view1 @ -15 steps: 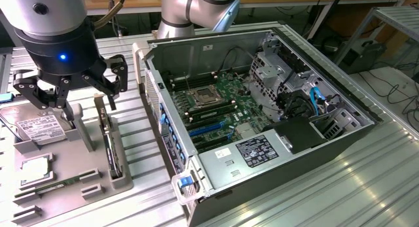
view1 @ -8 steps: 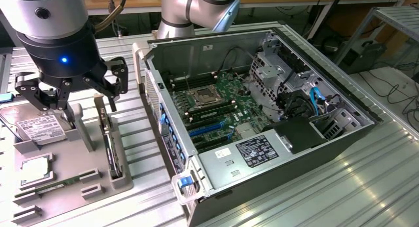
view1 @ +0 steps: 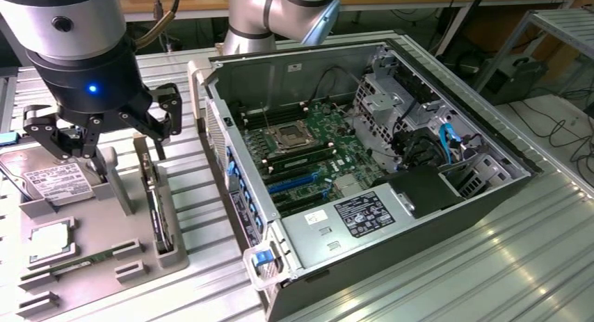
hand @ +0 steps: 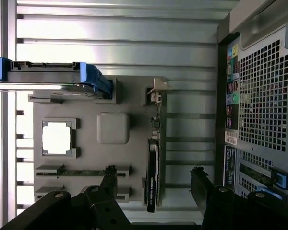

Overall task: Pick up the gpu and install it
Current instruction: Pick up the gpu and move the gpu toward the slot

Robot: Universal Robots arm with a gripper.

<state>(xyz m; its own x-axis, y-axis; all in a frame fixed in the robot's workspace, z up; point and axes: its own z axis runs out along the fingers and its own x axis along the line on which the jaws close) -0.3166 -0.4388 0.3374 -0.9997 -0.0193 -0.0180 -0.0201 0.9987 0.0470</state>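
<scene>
The GPU's black-covered end has flat facing sides, while ports and a bent bracket stick out at the other, so my gripper needs to grab it there next.
The gpu is a thin dark card standing on its edge in a slot at the side of the grey parts tray nearest the computer. In the wrist view the gpu appears edge-on, with its silver bracket at the far end. My gripper hangs above the tray, open and holding nothing. The gripper straddles the card's near end from above, one dark finger on each side, apart from it.
On the tray lie a silver hard drive in a blue caddy, a processor chip and a green memory stick. The open computer case, motherboard exposed, stands at the exterior view's right of the tray on the ribbed metal table.
</scene>
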